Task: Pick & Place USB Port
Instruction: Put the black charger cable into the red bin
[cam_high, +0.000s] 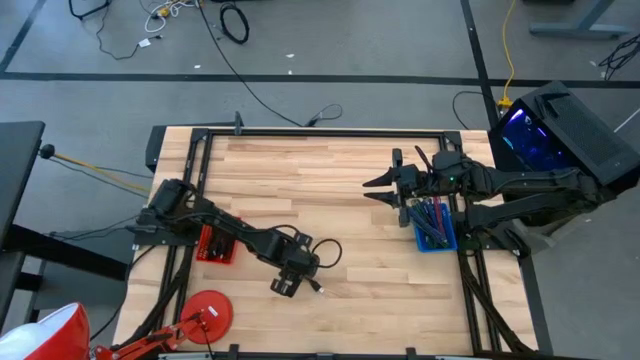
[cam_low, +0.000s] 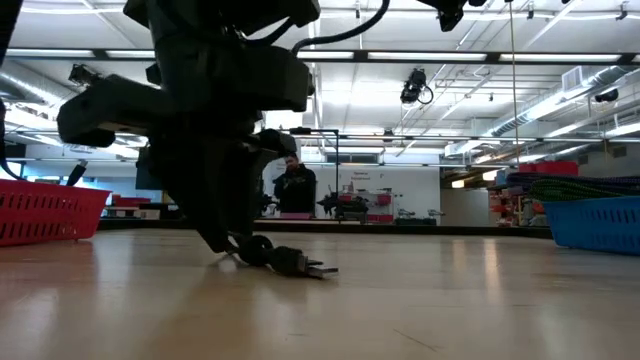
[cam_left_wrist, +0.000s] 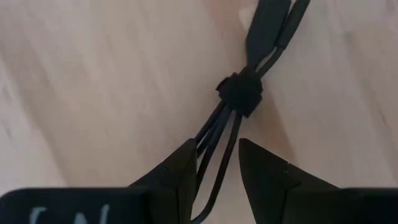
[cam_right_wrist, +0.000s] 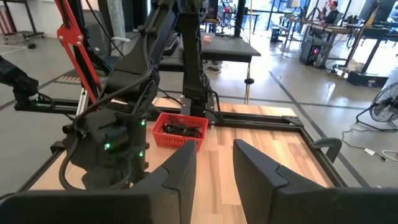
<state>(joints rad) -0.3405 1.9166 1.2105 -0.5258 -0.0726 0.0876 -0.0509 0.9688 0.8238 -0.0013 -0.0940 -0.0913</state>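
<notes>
The black USB cable needs to go into the red basket (cam_high: 214, 246), so my left gripper should grab it next by the parts of its loop behind the tie.
A black USB cable, bundled by a black tie (cam_left_wrist: 239, 93), lies on the wooden table near its near edge (cam_high: 318, 288). Its plug end (cam_low: 320, 269) rests flat on the wood. My left gripper (cam_left_wrist: 217, 146) is open and points down over the cable's loop end (cam_high: 288, 285), a finger on each side of the strands (cam_left_wrist: 214, 165). My right gripper (cam_high: 368, 190) is open and waits above the table beside the blue basket (cam_high: 436, 240), touching nothing. My left gripper comes from above with its fingertips (cam_left_wrist: 186, 171) at table height around the loop strands behind the tie. The strands run close along one finger, with a gap to the other. I cannot tell whether either finger touches them. The cable lies on the table.
A red basket (cam_high: 215, 245) with dark cables sits at the table's left side under my left arm. The blue basket on the right holds several cables. A black frame (cam_high: 320, 131) runs around the table. Bare wood lies between the two baskets.
</notes>
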